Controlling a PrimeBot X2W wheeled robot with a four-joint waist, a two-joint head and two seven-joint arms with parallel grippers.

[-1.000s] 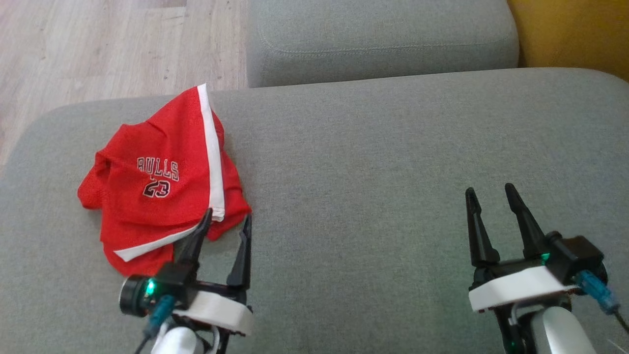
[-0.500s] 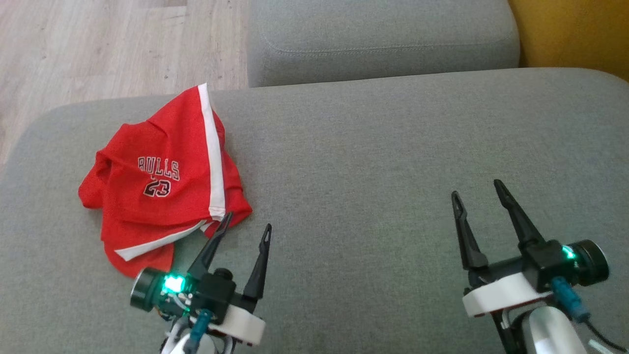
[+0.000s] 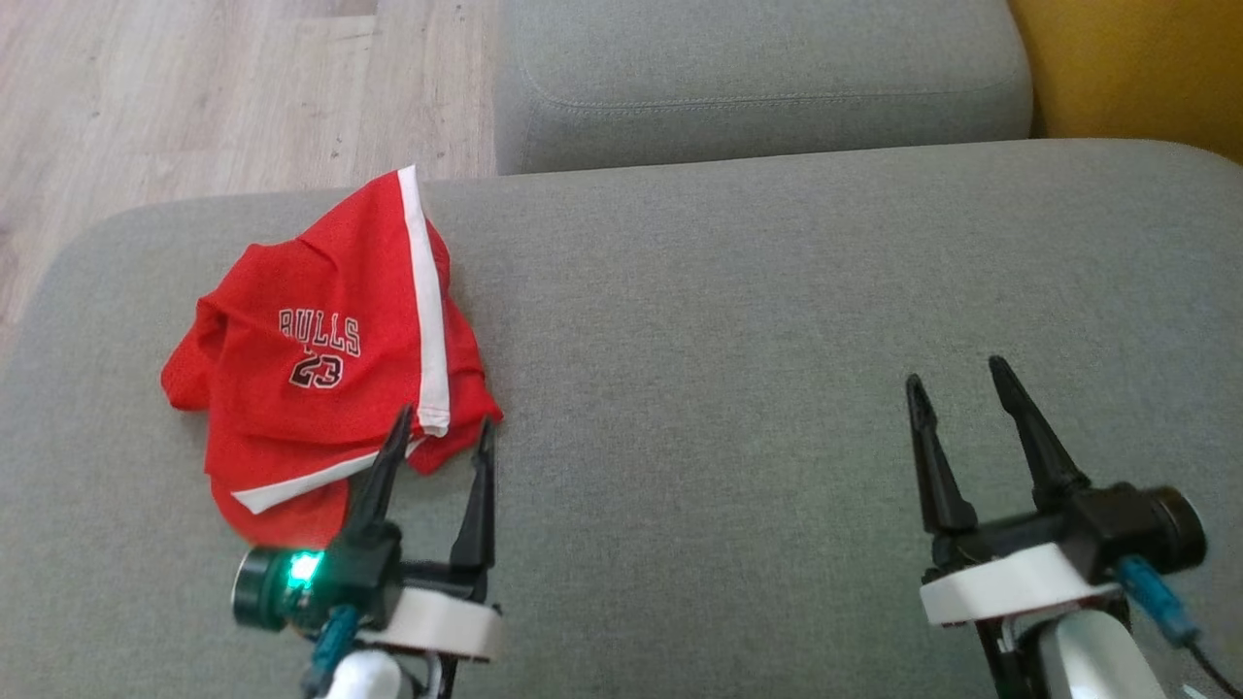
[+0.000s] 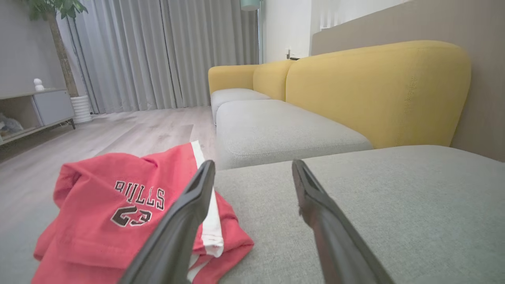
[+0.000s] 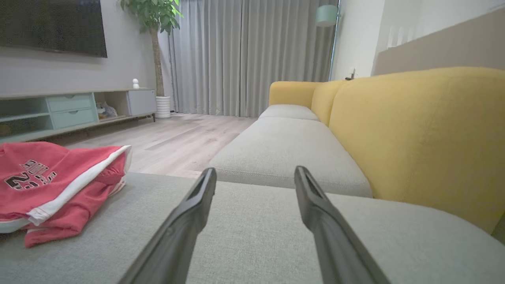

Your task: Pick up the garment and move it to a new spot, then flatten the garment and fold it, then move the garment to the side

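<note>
The garment stands up in a soft fold at the garment's upper edge (image 3: 280,243), while its lettered front (image 3: 318,348) lies flatter, so my left gripper needs to grab that edge next.
The garment (image 3: 320,369) is a pair of red shorts with white side stripes and "BULLS 23" printed on them, lying crumpled on the left part of the grey sofa seat (image 3: 738,330). My left gripper (image 3: 442,420) stands open at the garment's near right corner, its left finger over the fabric's edge and nothing between the fingers. In the left wrist view the garment (image 4: 118,209) lies to the left of the left gripper (image 4: 252,167). My right gripper (image 3: 957,377) is open over bare cushion far to the right. From the right wrist, the garment (image 5: 51,185) lies at the left and the right gripper (image 5: 254,173) is open.
A second grey seat cushion (image 3: 757,78) adjoins the far edge. Wooden floor (image 3: 194,87) lies beyond the seat's left and far-left edges. The yellow backrest (image 3: 1136,68) rises at the right. A TV cabinet (image 5: 71,110) stands across the room.
My left gripper has moved only slightly, its fingers still at the garment's near right corner. The right gripper shifted slightly and stays open.
</note>
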